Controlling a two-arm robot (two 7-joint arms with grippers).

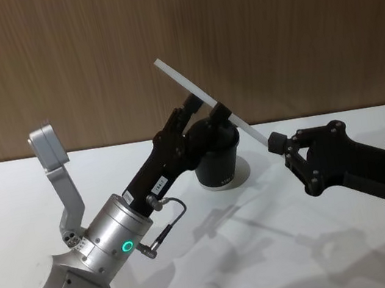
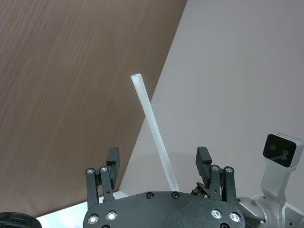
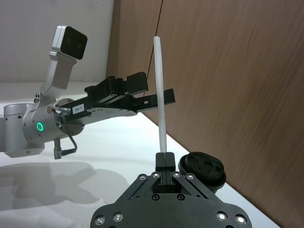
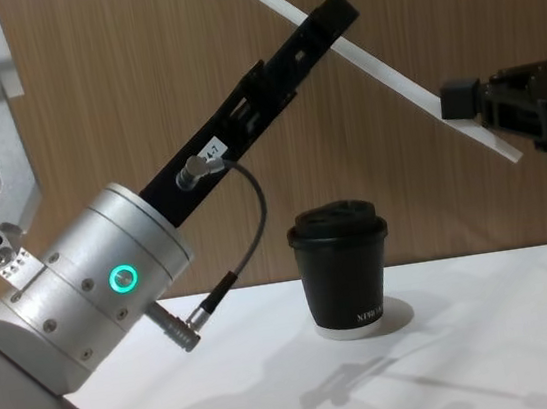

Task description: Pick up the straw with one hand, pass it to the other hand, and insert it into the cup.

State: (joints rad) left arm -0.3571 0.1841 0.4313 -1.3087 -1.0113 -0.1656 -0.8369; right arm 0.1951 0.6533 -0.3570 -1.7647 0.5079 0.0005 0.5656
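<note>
The long white straw sticks far out of my right gripper, so my left gripper should next grab it around its middle [image 1: 207, 99], where both ends balance.
The long white straw [image 1: 203, 99] slants in the air above the black lidded cup [image 1: 218, 160], which stands on the white table. My all-black right gripper [image 1: 276, 143] is shut on the straw's lower end, to the right of the cup [image 4: 343, 274]. In the right wrist view the straw [image 3: 160, 95] rises straight from those closed fingers. My left gripper [image 1: 206, 106], with the silver wrist and green ring, reaches up over the cup. Its fingers stand open on either side of the straw's [image 2: 153, 123] middle, with a clear gap on both sides in the left wrist view.
A brown wood-panelled wall [image 1: 290, 22] closes off the back of the white table [image 1: 271, 249]. The left wrist's camera bracket [image 1: 52, 161] sticks up at the left. A grey cable [image 4: 246, 228] loops beside the left wrist.
</note>
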